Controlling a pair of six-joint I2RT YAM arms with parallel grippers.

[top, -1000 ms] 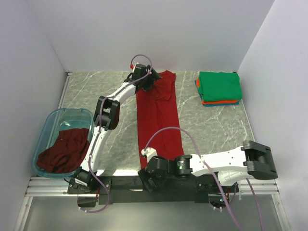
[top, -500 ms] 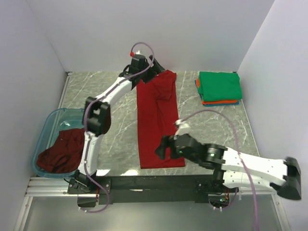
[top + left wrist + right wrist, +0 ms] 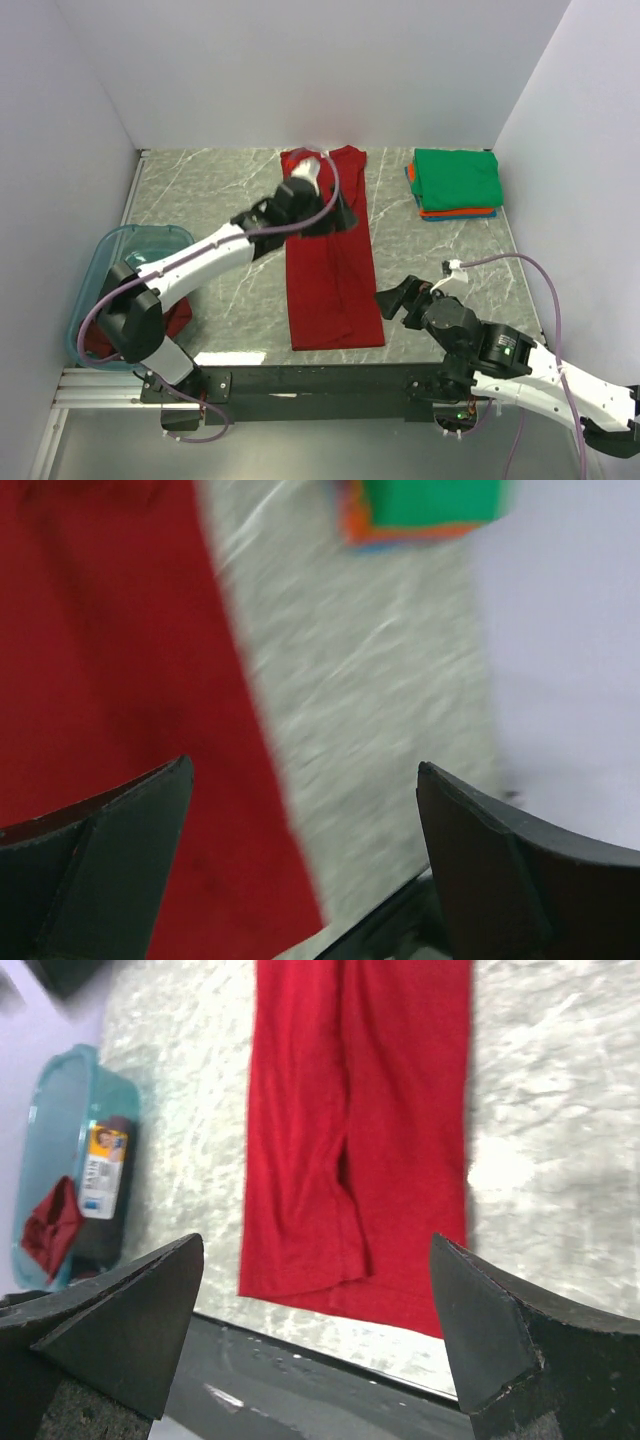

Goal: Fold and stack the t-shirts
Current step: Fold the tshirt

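The front end of the red t-shirt is to be folded toward the back, so the left gripper will next grab the red t-shirt's front-end corner (image 3: 297, 344) on the tub side.
The bright red t-shirt (image 3: 328, 265) lies on the table as a long narrow strip, running from the back wall to the front edge. My left gripper (image 3: 335, 215) hovers over its upper half, open and empty; the left wrist view shows red cloth (image 3: 110, 680) under the left finger and bare table between the jaws (image 3: 302, 770). My right gripper (image 3: 388, 300) is open and empty, just right of the shirt's lower end; its wrist view shows the shirt (image 3: 360, 1130) ahead of the gripper (image 3: 317, 1245). Green, orange and blue shirts sit folded in a stack (image 3: 455, 182) at the back right. The maroon shirt (image 3: 105, 335) lies in the tub.
The translucent blue tub (image 3: 120, 250) stands at the left edge, also in the right wrist view (image 3: 60, 1130). The left forearm (image 3: 200, 260) crosses the table from the tub side. White walls close in the back and sides. The black rail (image 3: 300, 385) runs along the front.
My left gripper has drawn back from the shirt's far end to over its upper half. My right gripper has swung from the shirt's near left corner to its right side. Both stayed open.
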